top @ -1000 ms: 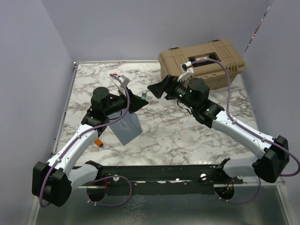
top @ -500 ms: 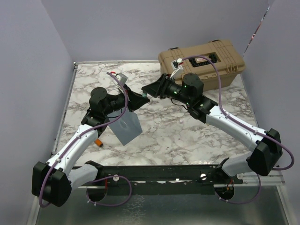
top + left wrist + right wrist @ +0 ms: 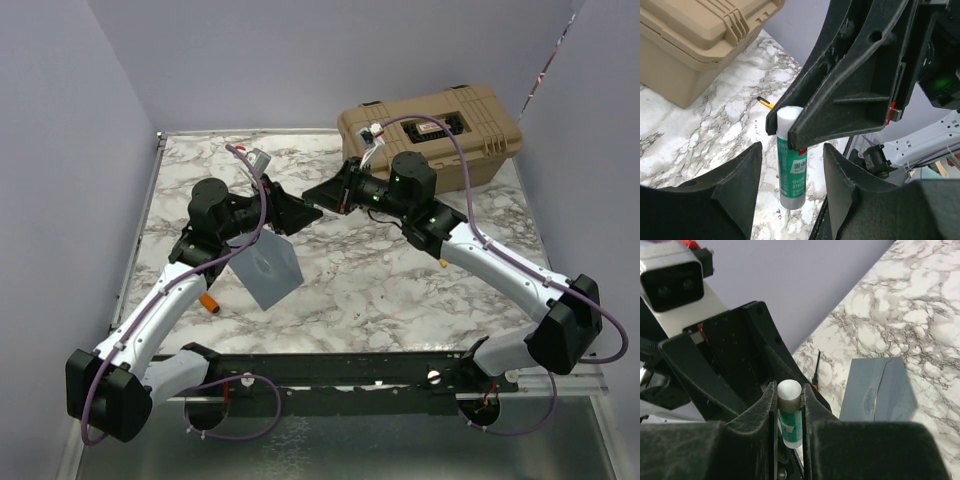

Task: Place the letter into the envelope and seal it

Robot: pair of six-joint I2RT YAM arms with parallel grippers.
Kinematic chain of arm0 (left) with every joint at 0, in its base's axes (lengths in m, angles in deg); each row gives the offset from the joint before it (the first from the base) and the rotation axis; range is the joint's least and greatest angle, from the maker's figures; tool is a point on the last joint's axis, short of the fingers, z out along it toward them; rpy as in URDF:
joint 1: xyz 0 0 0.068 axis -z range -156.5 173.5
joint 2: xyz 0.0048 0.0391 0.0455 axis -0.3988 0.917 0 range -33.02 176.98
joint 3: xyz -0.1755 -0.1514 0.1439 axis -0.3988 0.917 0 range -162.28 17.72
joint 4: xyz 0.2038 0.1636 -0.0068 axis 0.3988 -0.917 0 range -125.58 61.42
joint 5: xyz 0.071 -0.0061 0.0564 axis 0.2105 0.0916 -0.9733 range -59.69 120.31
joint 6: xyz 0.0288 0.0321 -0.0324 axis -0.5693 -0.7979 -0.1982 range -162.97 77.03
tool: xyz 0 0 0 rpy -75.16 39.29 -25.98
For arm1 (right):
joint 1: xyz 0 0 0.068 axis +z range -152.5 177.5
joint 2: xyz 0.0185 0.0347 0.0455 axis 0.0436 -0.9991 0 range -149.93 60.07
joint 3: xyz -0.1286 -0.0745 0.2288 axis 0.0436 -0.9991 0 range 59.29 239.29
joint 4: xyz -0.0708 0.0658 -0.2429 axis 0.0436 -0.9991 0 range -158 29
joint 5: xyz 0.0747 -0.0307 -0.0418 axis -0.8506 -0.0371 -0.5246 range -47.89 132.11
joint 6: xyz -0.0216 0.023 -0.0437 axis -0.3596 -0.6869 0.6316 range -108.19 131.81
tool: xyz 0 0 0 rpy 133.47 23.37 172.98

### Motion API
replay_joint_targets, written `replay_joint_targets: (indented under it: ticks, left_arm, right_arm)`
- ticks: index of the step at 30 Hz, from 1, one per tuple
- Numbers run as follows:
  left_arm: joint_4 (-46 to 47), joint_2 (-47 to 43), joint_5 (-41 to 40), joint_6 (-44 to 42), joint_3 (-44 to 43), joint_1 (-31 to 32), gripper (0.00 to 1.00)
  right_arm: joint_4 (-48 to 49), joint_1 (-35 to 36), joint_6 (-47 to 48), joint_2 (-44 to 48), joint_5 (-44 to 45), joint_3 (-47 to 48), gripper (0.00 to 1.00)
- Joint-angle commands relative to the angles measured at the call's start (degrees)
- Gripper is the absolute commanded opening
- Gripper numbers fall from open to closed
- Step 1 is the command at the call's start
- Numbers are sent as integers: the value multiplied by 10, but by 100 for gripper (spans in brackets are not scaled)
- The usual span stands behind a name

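Observation:
The glue stick's green middle is the part my left gripper should grab next, so the glue stick's end opposite the cap stays free for my right gripper to grab for sealing.
The slate-grey envelope (image 3: 268, 268) lies flat on the marble table below the left arm and also shows in the right wrist view (image 3: 879, 390), flap side up. The letter is out of view. Both grippers meet in the air above the table's middle. My right gripper (image 3: 789, 387) (image 3: 318, 197) is shut on the white-capped end of a green glue stick (image 3: 790, 415). In the left wrist view the glue stick (image 3: 792, 175) hangs from the right gripper's fingers (image 3: 840, 100). My left gripper (image 3: 792, 150) (image 3: 295, 212) stands open, its jaws on either side of the stick without touching it.
A tan hard case (image 3: 430, 135) (image 3: 695, 40) sits at the back right of the table. A small orange-handled screwdriver (image 3: 210, 302) lies left of the envelope, near the left arm. Purple walls close in the left, back and right.
The right arm reached left to the left gripper and its jaws closed on the glue stick. The left gripper, which held the stick, has opened off it.

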Motion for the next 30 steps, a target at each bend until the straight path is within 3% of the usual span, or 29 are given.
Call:
replay_joint_targets:
  ticks: [1, 3, 7, 10, 11, 14, 16, 20, 26, 30]
  left_arm:
    - [-36, -10, 21, 17, -30, 3, 53]
    - [-36, -8, 22, 18, -25, 3, 51]
    - [-27, 3, 38, 33, -16, 3, 38]
    - [-13, 6, 48, 42, -13, 4, 9]
    - [-10, 6, 45, 43, -12, 3, 0]
    - [-5, 2, 22, 37, -6, 3, 0]
    - [2, -2, 2, 37, -1, 3, 0]
    - [19, -3, -37, 43, 2, 3, 0]
    - [52, -12, -141, 85, -1, 3, 0]
    - [101, -12, -173, 150, -9, 3, 0]
  right_arm:
    - [-22, -4, 52, 3, -107, 28, 9]
    - [-26, -4, 59, 1, -121, 29, 9]
    - [-32, -5, 62, -1, -133, 34, 9]
    - [-34, -4, 59, -4, -139, 39, 15]
    - [-31, -4, 58, -1, -133, 35, 24]
    - [-7, -4, 54, 27, -71, 4, 65]
    - [-18, -4, 60, 42, -14, 1, 76]
    - [-48, -4, 78, 57, 54, -3, 82]
    - [64, -4, 120, 94, -2, -99, 82]
    - [55, -4, 151, 70, -36, -91, 76]
